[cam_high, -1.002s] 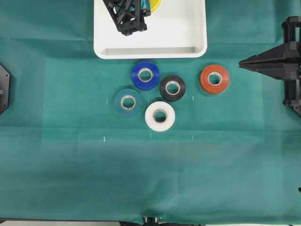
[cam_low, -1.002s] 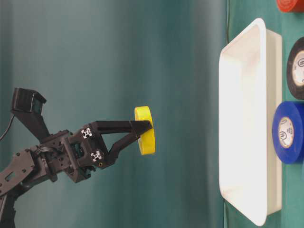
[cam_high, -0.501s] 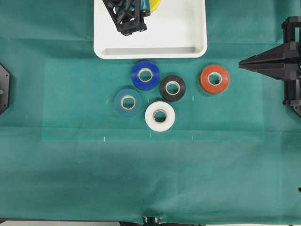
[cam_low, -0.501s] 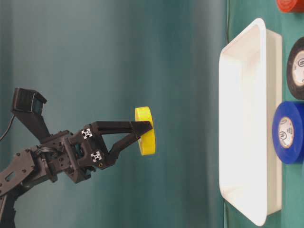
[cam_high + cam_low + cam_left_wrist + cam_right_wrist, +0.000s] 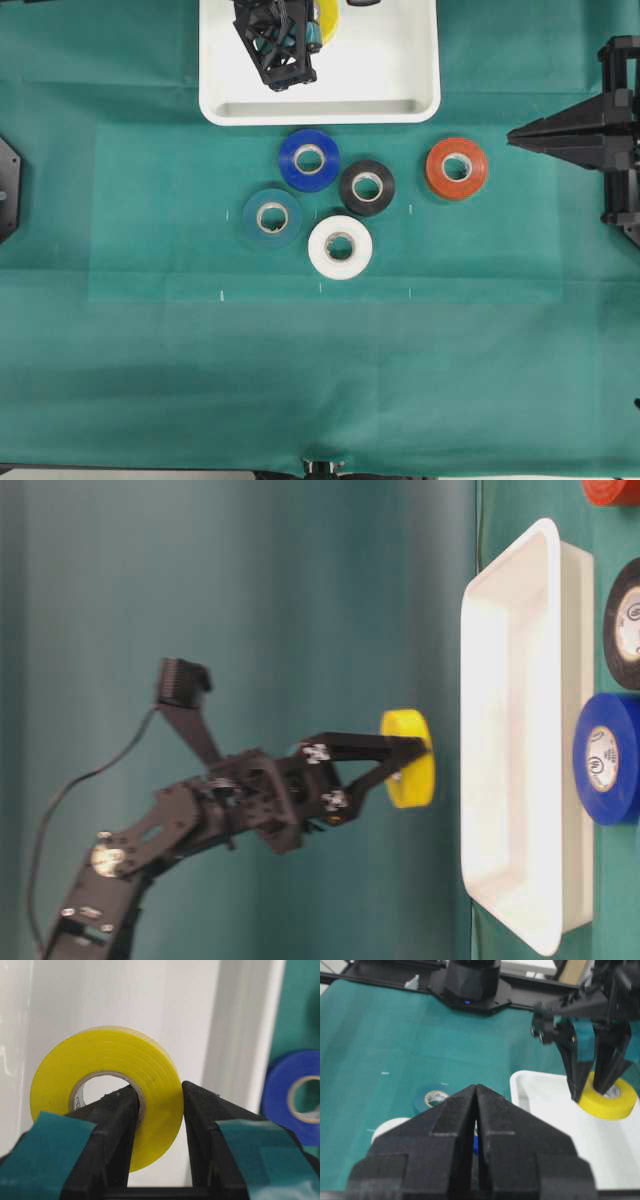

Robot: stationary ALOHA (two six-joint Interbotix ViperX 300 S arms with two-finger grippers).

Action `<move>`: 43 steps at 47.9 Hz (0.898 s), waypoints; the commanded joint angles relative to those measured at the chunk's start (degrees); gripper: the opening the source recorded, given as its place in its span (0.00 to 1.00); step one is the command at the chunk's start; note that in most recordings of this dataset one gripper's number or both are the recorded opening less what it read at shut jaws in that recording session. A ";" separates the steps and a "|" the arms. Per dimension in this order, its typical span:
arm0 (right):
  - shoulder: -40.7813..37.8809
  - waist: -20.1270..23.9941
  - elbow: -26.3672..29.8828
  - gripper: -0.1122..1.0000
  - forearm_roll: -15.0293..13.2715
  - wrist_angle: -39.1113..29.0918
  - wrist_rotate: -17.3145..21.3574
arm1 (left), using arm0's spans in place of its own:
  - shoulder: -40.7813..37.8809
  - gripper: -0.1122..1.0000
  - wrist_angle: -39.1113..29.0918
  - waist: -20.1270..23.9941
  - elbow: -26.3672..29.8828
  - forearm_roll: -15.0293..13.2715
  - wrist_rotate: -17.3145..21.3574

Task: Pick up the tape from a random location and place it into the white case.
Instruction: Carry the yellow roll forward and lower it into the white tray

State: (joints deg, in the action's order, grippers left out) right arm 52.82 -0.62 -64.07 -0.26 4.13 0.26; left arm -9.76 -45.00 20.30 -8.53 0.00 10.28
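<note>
The tape is hanging above the bottom of the white case [image 5: 520,580], so my left gripper needs to keep holding the tape until it is lower.
The tape [image 5: 55,1085] is a bright yellow roll, and my left gripper [image 5: 160,1092] is shut on it, one finger through its pale core and the other on the outer wall. In the table-level view the tape [image 5: 408,758] hangs flat a short gap above the white case [image 5: 520,580], not touching it. From overhead the left gripper [image 5: 318,22] and the tape [image 5: 329,15] sit over the far middle of the white case [image 5: 320,110]. My right gripper [image 5: 512,135] rests shut and empty at the right edge, away from the case.
Several other rolls lie on the green cloth in front of the case: blue [image 5: 309,159], black [image 5: 367,187], orange-red [image 5: 456,168], teal [image 5: 272,217] and white [image 5: 340,246]. The blue roll lies closest to the case's near rim.
My left gripper has come down with the yellow tape, from well above the case to just over it. The right arm and the loose rolls have not moved.
</note>
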 commanded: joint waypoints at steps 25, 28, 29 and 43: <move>-0.44 0.00 1.05 0.10 -0.09 0.18 -0.18 | -5.80 0.32 10.55 2.90 -3.25 0.18 -0.09; -0.44 0.00 0.97 0.10 -0.09 0.09 -0.18 | -6.86 0.32 10.99 2.99 -3.25 0.18 -0.09; -0.44 0.00 0.97 0.10 -0.09 0.18 -0.18 | -7.21 0.32 11.07 2.99 -3.25 0.18 0.00; -0.44 0.00 0.88 0.10 -0.09 0.26 -0.18 | -8.44 0.32 11.25 2.99 -3.34 0.09 0.00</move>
State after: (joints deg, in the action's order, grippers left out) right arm 52.73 -0.62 -64.07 -0.26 4.04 0.18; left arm -19.42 -34.19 23.20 -11.69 0.09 10.28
